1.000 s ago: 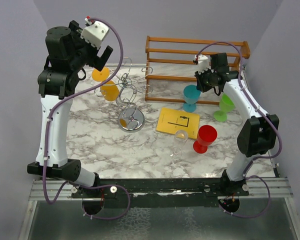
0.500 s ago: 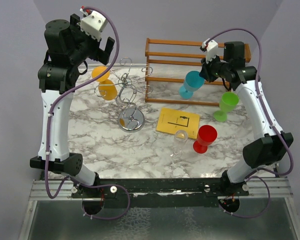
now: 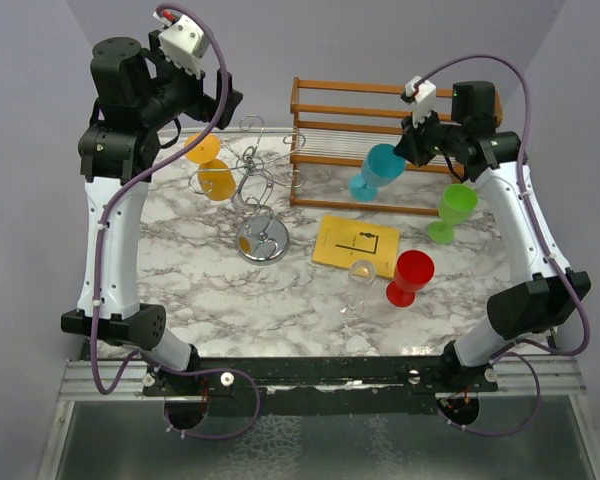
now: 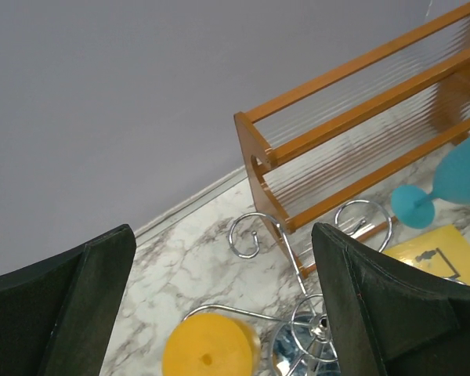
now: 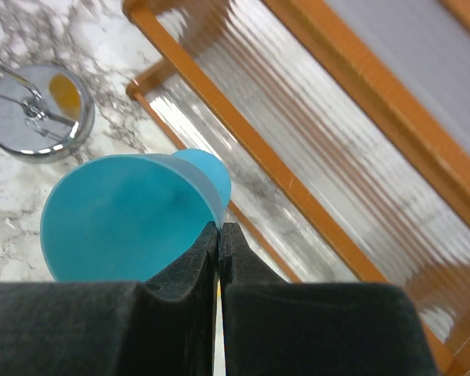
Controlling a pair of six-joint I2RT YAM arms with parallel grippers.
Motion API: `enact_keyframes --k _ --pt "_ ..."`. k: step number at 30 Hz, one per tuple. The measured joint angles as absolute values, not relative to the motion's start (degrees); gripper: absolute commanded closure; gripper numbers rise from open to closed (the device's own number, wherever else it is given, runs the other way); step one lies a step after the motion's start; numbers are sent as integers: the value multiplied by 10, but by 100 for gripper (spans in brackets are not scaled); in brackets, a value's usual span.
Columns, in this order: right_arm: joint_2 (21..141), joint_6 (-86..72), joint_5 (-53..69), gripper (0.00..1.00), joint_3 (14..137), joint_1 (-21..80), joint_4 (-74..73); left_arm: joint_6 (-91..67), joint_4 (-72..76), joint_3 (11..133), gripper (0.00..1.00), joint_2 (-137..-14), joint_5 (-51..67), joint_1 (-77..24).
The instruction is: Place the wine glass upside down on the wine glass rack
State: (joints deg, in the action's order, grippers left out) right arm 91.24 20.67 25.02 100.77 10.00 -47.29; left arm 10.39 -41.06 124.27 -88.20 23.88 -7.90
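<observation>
My left gripper grabs the blue wine glass by the rim of its foot (image 3: 360, 189) next, so the stem stays free to hang on the rack (image 3: 256, 185).
The silver wire glass rack (image 3: 256, 185) stands at the back left on its round shiny base (image 3: 262, 243); one orange glass (image 3: 218, 180) hangs on its left arms. My right gripper (image 3: 412, 143) is shut on the rim of a blue wine glass (image 3: 373, 171), held tilted in the air in front of the wooden shelf, to the right of the wire rack. In the right wrist view the jaws (image 5: 219, 227) pinch the blue rim (image 5: 125, 215). My left gripper (image 3: 216, 100) is open and empty, high above the wire rack (image 4: 254, 233).
An orange-brown wooden slatted shelf (image 3: 390, 115) stands at the back. A green glass (image 3: 452, 212), a red glass (image 3: 410, 277), a clear glass (image 3: 360, 280) and a yellow card (image 3: 355, 245) are on the marble table (image 3: 210, 290).
My right gripper has lifted the blue glass off the table, tilted it and carried it slightly left. My left arm has risen and turned a little above the wire rack.
</observation>
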Motion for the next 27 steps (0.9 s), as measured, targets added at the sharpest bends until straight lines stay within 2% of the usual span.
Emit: enact_keyframes --k 10,20,27 --pt "889 184 331 99 1155 100 -457 -86 -312 1220 17 -903 302 -79" --pt "896 70 383 99 1240 100 -356 -263 -205 1194 20 -952 358 -107" --pt "904 6 404 99 1260 100 -315 -332 -154 1168 33 -967 395 -143"
